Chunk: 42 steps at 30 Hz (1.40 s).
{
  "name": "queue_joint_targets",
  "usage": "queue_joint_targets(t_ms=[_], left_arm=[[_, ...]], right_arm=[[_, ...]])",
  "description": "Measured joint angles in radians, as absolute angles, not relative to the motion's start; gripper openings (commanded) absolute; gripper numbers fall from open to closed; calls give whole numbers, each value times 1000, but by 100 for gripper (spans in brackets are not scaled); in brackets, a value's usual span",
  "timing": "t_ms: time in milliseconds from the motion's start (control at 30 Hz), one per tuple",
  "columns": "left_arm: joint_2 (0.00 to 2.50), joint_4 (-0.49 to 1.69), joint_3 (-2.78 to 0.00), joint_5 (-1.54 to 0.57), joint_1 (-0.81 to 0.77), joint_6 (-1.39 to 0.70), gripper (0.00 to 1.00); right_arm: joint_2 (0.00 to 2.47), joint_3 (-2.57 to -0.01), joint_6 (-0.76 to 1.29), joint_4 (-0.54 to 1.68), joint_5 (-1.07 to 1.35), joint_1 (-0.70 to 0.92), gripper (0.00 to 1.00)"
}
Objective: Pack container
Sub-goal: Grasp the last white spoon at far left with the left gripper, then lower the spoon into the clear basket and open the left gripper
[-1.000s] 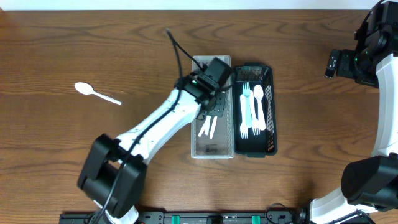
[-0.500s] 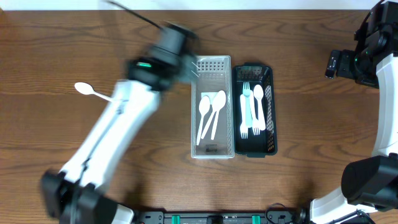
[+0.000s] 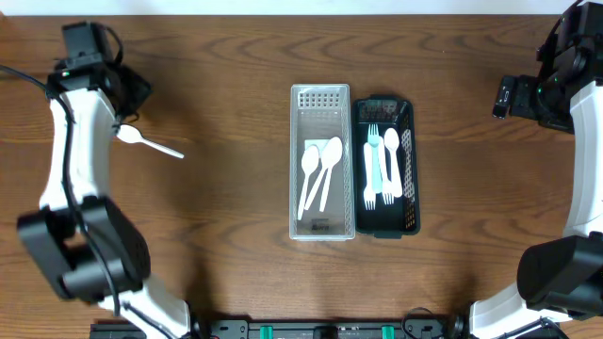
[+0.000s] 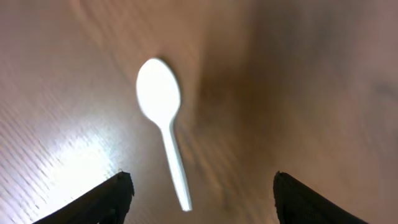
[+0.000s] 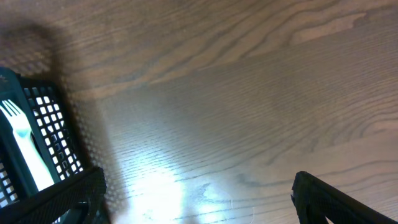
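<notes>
I next need to grab the loose white spoon with my left gripper across its handle near the bowl, to lay it lengthwise in the clear container.
A clear container at the table's middle holds three white spoons. A black basket beside it on the right holds white and pale blue forks. A loose white spoon lies on the wood at the far left; it also shows in the left wrist view. My left gripper hangs just above that spoon, open and empty. My right gripper is at the far right, open and empty, over bare wood beside the basket's corner.
The brown wooden table carries only the two containers and the loose spoon. The left arm's white links run down the left edge. The right arm stands along the right edge.
My left arm swung from over the clear container to the far left, above the loose spoon. Three spoons now lie uncovered in the clear container. The right arm has not moved.
</notes>
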State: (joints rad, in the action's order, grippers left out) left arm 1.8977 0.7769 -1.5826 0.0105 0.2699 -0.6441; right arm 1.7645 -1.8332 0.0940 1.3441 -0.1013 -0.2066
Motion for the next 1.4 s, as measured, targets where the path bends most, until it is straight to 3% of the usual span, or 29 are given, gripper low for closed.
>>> queue_joint_targets(t_ms=[567, 633, 700, 767, 1000, 1133, 1400], left_arm=[[2174, 801, -1579, -57, 295, -736, 73], [2174, 802, -1579, -57, 295, -739, 61], [2175, 802, -1579, -57, 295, -734, 41], [2175, 805, -1579, -57, 295, -739, 32], [2176, 813, -1579, -57, 295, -736, 19], [2176, 821, -1579, -57, 295, -736, 6], [2176, 831, -1579, -63, 295, -733, 6]], right_arm=[[1765, -1833, 79, 1338, -102, -207, 99], [1765, -1833, 75, 1337, -102, -207, 99], [1765, -1833, 70, 1337, -102, -207, 99], [1765, -1833, 68, 1337, -102, -207, 99], [1765, -1833, 66, 1337, -102, -207, 99], [1765, -1833, 64, 1337, -102, -207, 99], [1765, -1833, 63, 1337, -102, -207, 99]])
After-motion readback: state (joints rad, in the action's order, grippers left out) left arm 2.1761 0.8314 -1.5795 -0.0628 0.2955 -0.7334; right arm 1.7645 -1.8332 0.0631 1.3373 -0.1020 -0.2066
